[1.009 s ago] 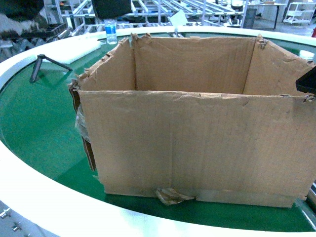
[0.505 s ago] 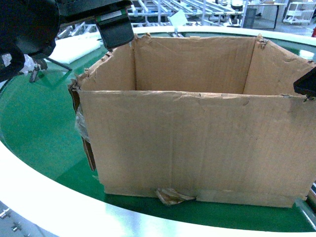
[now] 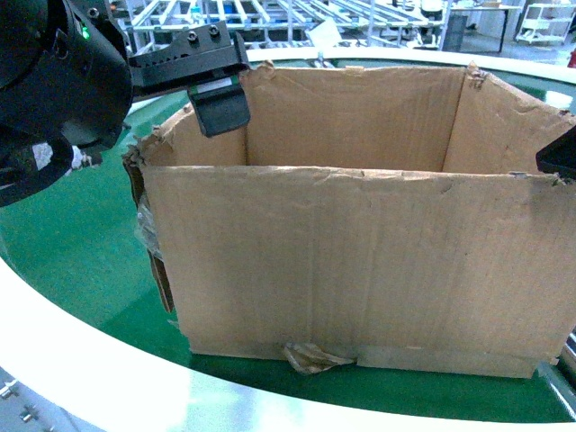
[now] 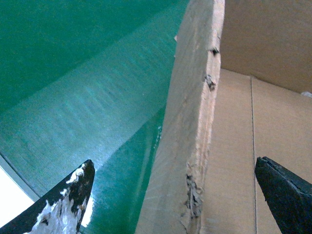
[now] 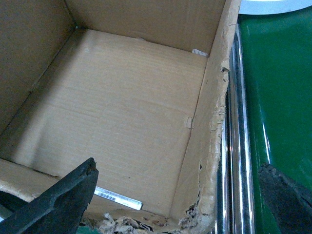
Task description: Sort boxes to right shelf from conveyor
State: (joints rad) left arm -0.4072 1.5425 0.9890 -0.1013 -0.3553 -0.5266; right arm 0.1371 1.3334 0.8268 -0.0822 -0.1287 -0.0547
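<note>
The cardboard box has to go from the conveyor to the shelf, so my right gripper should next grab the box's torn rim [image 5: 210,158] by the chrome bar [image 5: 239,136].
The large brown cardboard box [image 3: 360,252] stands open-topped on the conveyor's green belt [image 3: 72,243], close to the white rim [image 3: 90,360]. A wrinkled tape scrap [image 3: 310,357] hangs at its base. My left gripper [image 3: 219,101] is at the top of the box's left wall. In the left wrist view that gripper [image 4: 173,162] is open, one finger outside over the belt and one inside, with the ragged wall [image 4: 195,136] between them. My right gripper [image 5: 178,165] is open astride the box's right wall [image 5: 212,126]. I cannot tell the right shelf from the frames.
A shiny chrome rail [image 5: 234,146] runs right beside the box's right wall. A white label strip [image 5: 117,196] lies on the box floor. Steel roller racks [image 3: 297,13] stand behind the conveyor. My left arm's black body [image 3: 54,81] fills the upper left.
My left arm has swung in from the upper left and come down over the box's left wall. It now hides the bottle and the small tripod. The box has not moved.
</note>
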